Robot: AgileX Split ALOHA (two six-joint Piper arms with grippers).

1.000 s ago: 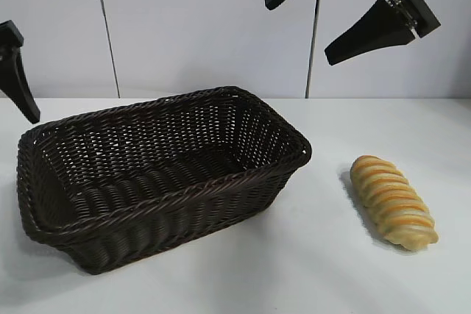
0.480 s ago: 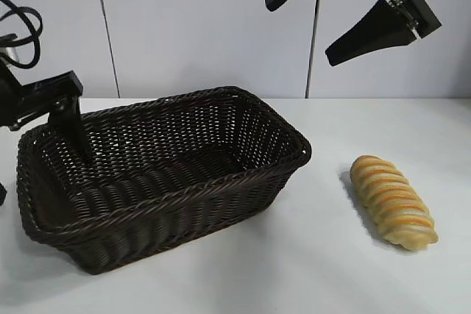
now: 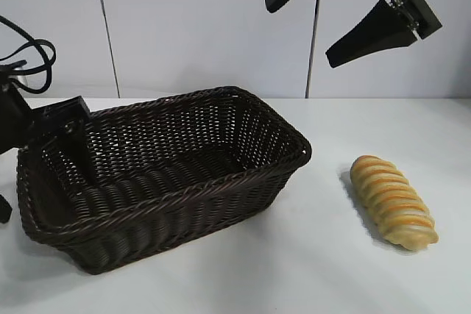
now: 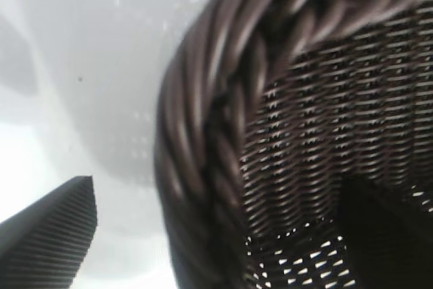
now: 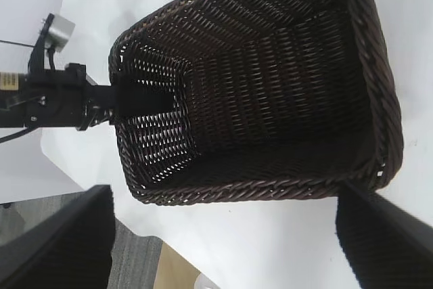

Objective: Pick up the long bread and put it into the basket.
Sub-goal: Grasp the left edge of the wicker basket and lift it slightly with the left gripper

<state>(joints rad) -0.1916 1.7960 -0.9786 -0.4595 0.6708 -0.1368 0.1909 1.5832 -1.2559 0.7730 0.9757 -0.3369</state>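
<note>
Next, my left gripper grabs the basket by its short end's braided rim (image 3: 26, 198) to ready the basket for the long bread (image 3: 391, 201).
The long bread (image 3: 391, 201), a golden-tan twisted loaf, lies on the white table at the right, apart from the basket. The dark brown wicker basket (image 3: 221, 182) stands left of centre; it also shows in the right wrist view (image 5: 379, 99) and the left wrist view (image 4: 196, 133). My left gripper (image 3: 40, 189) is open and straddles the basket's left end rim, one finger inside the basket and one outside, as the left wrist view shows (image 4: 216, 235). My right gripper (image 3: 298, 33) is open and empty, high above the basket's right end (image 5: 222, 225). The bread is out of both wrist views.
The white table (image 3: 309, 270) runs from the basket to the bread and to the front edge. A pale wall with vertical seams stands behind. The left arm's body (image 5: 61, 96) reaches to the basket's far end in the right wrist view.
The left arm has swung in from the left and come down over the basket's left end, with one finger now inside the basket. The right arm, basket and bread have not moved.
</note>
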